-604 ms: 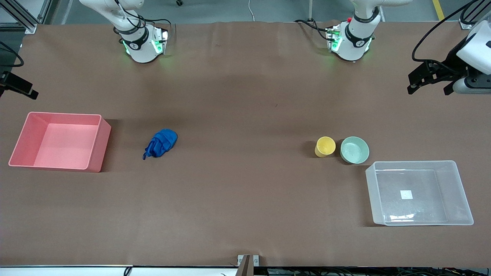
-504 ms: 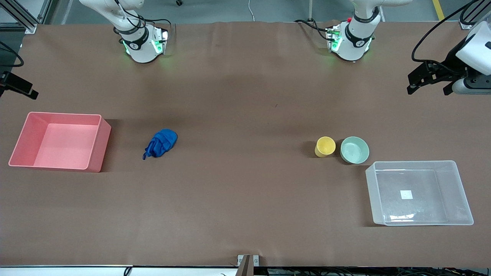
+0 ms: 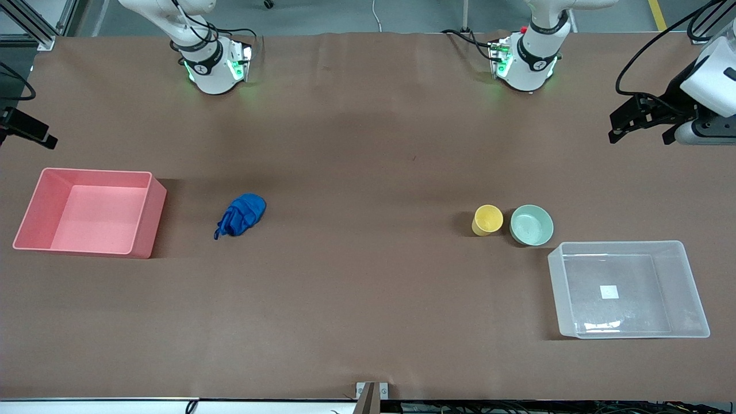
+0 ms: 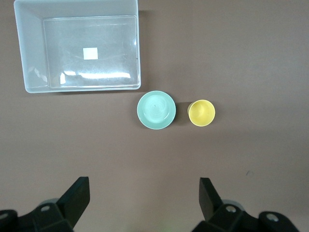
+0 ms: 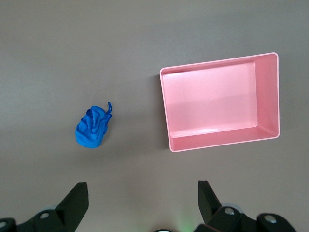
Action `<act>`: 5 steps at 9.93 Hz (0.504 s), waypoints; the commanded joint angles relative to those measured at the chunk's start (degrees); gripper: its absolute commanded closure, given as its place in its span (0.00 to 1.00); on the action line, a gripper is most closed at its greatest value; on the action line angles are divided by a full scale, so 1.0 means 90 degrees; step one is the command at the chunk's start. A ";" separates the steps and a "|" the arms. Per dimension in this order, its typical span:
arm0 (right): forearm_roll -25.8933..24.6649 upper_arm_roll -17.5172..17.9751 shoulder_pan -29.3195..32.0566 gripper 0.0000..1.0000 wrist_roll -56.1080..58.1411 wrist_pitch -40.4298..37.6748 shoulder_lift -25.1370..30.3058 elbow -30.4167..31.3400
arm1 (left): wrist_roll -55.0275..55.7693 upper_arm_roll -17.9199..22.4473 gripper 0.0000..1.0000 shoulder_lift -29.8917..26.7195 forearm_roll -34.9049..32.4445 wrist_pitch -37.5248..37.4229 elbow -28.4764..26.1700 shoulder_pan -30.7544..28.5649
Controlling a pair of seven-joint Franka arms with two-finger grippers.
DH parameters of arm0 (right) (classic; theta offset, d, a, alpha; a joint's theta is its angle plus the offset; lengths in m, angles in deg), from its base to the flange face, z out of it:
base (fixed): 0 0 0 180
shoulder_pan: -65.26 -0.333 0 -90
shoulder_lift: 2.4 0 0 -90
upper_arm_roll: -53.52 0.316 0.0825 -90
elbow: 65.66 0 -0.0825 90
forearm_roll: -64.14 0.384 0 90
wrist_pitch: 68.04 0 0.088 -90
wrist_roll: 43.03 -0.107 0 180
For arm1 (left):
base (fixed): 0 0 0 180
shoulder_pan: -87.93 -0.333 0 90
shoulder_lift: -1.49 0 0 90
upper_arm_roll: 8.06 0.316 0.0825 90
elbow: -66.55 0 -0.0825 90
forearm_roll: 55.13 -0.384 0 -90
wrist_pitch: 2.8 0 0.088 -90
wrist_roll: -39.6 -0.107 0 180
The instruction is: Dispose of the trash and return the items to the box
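Next, my right gripper grabs the deep-blue wad's bunched body (image 3: 245,211), for the trash in the pink bin (image 3: 96,217).
The deep-blue wad of trash (image 3: 241,214) lies on the table beside the pink bin; it also shows in the right wrist view (image 5: 92,128). The yellow cup (image 3: 487,219) and the mint-green bowl (image 3: 532,225) stand side by side next to a corner of the clear box (image 3: 628,289). All three show in the left wrist view: cup (image 4: 201,112), bowl (image 4: 156,109), box (image 4: 79,50). My left gripper (image 3: 639,137) hangs open and empty high over the left arm's end of the table (image 4: 145,186). My right gripper (image 3: 34,132) is open and empty over the right arm's end (image 5: 143,191).
An empty pink rectangular bin (image 3: 92,211) stands at the right arm's end of the table and shows in the right wrist view (image 5: 219,101). The brown table surface (image 3: 368,276) is bare between the wad and the cup.
My left gripper has moved slightly left, in over the table. Nothing on the table has moved.
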 commanded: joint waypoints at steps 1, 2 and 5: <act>0.0078 0.0137 -0.0068 0.00 -0.0048 -0.0032 -0.0017 -0.0013 | 0.0030 0.0002 0.00 0.0114 -0.0030 0.0011 -0.0159 -0.0027; 0.0020 0.0322 -0.0204 0.00 -0.0416 0.0036 -0.0104 -0.0013 | 0.0040 0.0012 0.00 0.0134 -0.0039 0.0069 -0.0168 -0.0028; -0.0292 0.1288 -0.0274 0.00 -0.1657 0.0988 -0.1011 0.0529 | 0.0069 0.0002 0.00 0.0261 -0.0049 0.0264 -0.0275 -0.0018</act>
